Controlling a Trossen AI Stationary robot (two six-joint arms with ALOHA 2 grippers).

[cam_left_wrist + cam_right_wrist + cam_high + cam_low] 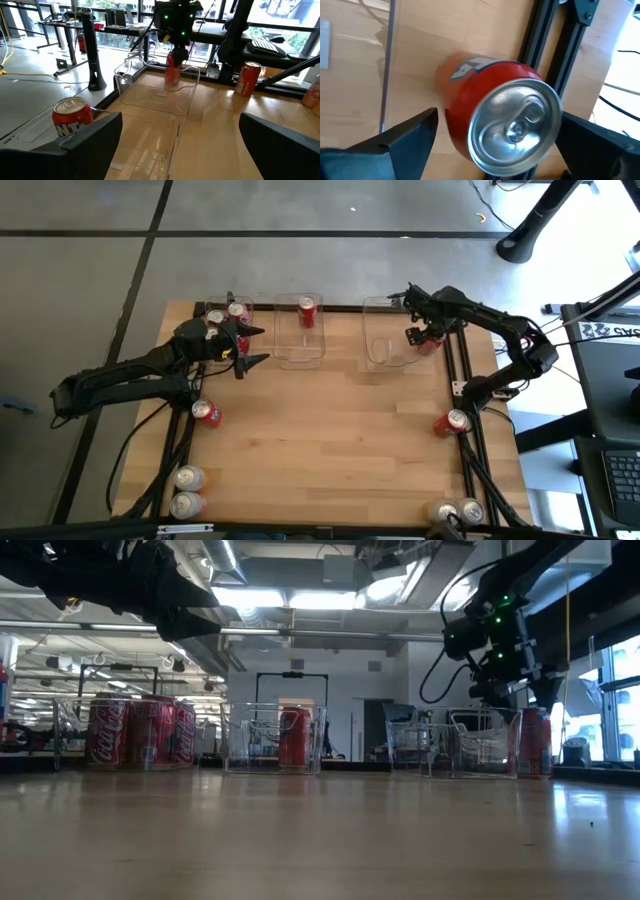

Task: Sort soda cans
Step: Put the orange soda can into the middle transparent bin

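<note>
I should close my right gripper: my fingers straddle the red can past its silver top (515, 127) in the right wrist view.
A red soda can (512, 125) with a silver top stands upright on the table just right of the right clear bin (390, 332). My right gripper (497, 145) hovers over it, pointing steeply down and open, one finger on either side of the can's top without touching it; in the low view my right gripper (497, 695) is above that can (533, 740). My left gripper (262, 346) hangs open and empty beside the left bin (228, 315), which holds red cans. One red can (307, 312) stands in the middle bin (298, 335).
Loose cans stand on the table: a red one (207, 413) at the left, two silver ones (187, 490) at the near left, a red one (453, 421) at the right, two more (458, 511) at the near right. A black frame rail (540, 35) runs beside the can.
</note>
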